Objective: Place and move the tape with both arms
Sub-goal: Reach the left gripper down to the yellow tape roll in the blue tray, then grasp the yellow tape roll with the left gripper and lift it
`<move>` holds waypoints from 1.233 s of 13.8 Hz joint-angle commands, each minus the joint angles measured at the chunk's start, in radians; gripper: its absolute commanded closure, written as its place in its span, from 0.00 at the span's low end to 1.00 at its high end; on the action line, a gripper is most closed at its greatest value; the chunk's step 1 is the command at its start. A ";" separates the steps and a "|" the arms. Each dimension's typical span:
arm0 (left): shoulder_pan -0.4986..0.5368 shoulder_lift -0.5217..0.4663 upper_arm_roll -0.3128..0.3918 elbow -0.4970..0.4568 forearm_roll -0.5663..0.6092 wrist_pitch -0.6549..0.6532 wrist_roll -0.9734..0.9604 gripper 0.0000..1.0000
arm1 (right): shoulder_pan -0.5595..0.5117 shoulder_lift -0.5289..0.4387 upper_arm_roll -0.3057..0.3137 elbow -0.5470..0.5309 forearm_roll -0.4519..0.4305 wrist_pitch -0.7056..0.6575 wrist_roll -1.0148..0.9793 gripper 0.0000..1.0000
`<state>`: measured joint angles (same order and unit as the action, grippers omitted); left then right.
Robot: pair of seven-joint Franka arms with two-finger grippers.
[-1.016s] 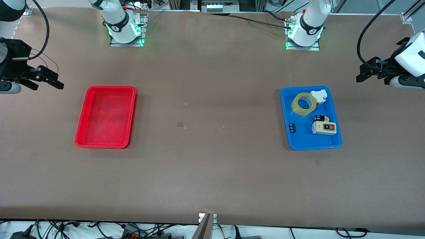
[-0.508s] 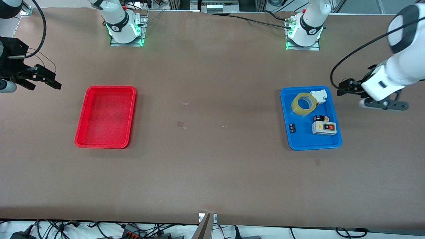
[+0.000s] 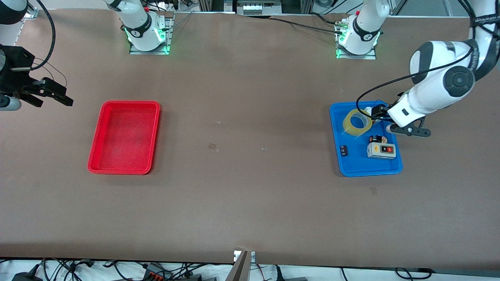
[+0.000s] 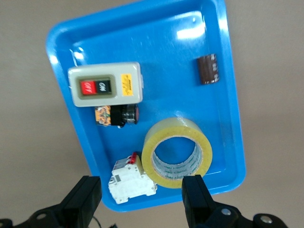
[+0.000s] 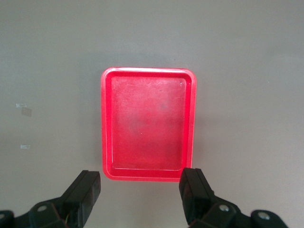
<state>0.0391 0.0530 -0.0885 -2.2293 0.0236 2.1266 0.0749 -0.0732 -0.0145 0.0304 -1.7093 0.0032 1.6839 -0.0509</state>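
Note:
I will grab the yellow tape by its ring side (image 3: 357, 132) next with my left gripper, to move it out of the blue tray (image 3: 359, 166).
The yellow tape (image 3: 356, 122) lies flat in the blue tray (image 3: 359, 166), in the part farther from the front camera, beside a white breaker. My left gripper (image 3: 375, 111) hovers open over that end of the tray, above the breaker and the tape's edge. In the left wrist view the tape (image 4: 178, 154) lies just ahead of the open left gripper (image 4: 141, 199), its fingers (image 4: 197, 194) well apart and empty. My right gripper (image 3: 50, 93) waits open and empty over the table at the right arm's end; its own view shows the empty red tray below it.
The blue tray also holds a white breaker (image 4: 130, 178), a grey switch box (image 3: 381, 150), a small black and orange part (image 3: 377, 139) and a dark small part (image 3: 343, 150). An empty red tray (image 3: 124, 136) lies toward the right arm's end.
My left arm has swung in from the table's end, and its gripper now hangs over the blue tray by the tape. The right gripper has barely moved.

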 commanded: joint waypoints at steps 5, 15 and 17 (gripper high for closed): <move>0.022 0.135 -0.013 -0.053 0.006 0.091 0.016 0.00 | -0.014 0.002 0.014 0.013 0.012 -0.010 -0.006 0.00; 0.030 0.240 -0.011 -0.047 0.006 0.121 0.009 0.95 | -0.017 0.002 0.013 0.013 0.014 -0.003 -0.006 0.00; 0.028 0.234 -0.013 0.006 0.006 0.043 0.008 1.00 | -0.017 0.002 0.013 0.013 0.012 -0.001 -0.006 0.00</move>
<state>0.0554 0.2950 -0.0897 -2.2717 0.0236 2.2427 0.0745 -0.0752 -0.0120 0.0312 -1.7093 0.0032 1.6841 -0.0509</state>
